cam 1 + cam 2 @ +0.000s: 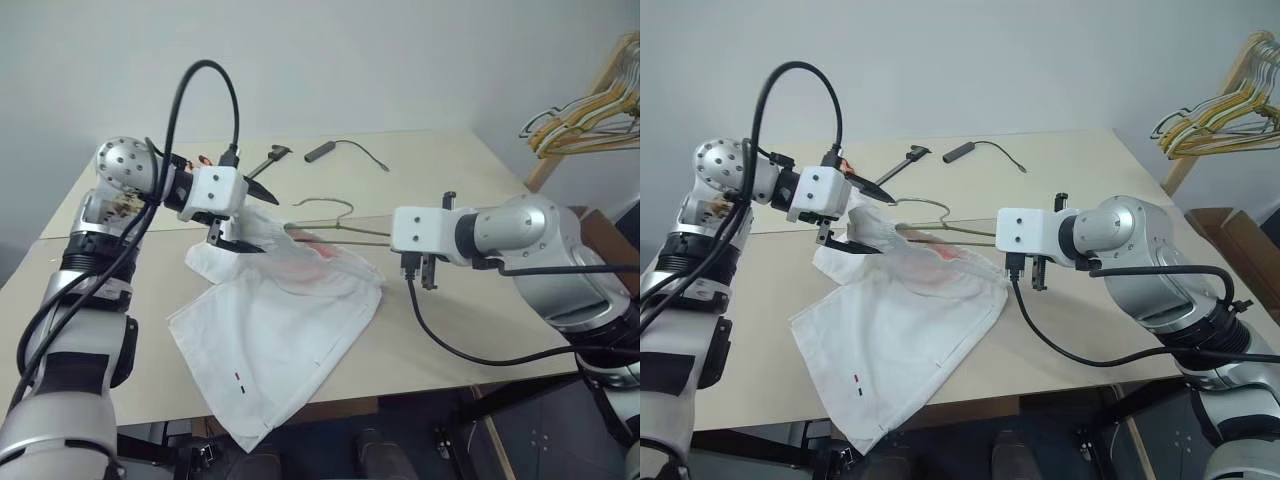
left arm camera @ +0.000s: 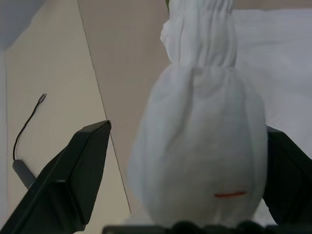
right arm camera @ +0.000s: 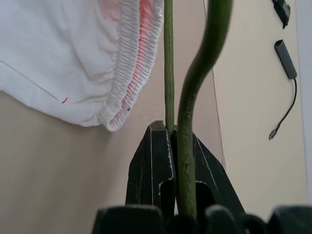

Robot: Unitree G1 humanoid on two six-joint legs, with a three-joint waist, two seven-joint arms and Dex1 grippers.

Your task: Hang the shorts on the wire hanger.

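Observation:
Next, my left gripper pinches the shorts by the gathered waistband end [image 1: 258, 228] [image 2: 200, 146] that stands up, since the cloth there is already between its open fingers.
The white shorts [image 1: 280, 330] lie spread on the table, one leg hanging over the front edge. Their gathered waistband end is lifted, and in the left wrist view this bunched cloth [image 2: 202, 146] sits between the wide-apart fingers [image 2: 80, 170], with a gap on one side. My left gripper [image 1: 262, 222] is open around that bunch. The thin olive wire hanger [image 1: 335, 207] lies partly inside the waistband [image 3: 131, 73], its hook pointing to the far side. My right gripper [image 1: 418, 275] is shut on the hanger's wire [image 3: 168, 63] to the right of the shorts.
On the far part of the beige table [image 1: 450, 170] lie a black tool [image 1: 270, 158] and a dark stick with a thin cable [image 1: 322, 151]. A bunch of yellow and grey hangers [image 1: 590, 115] hangs on a wooden rack at the far right.

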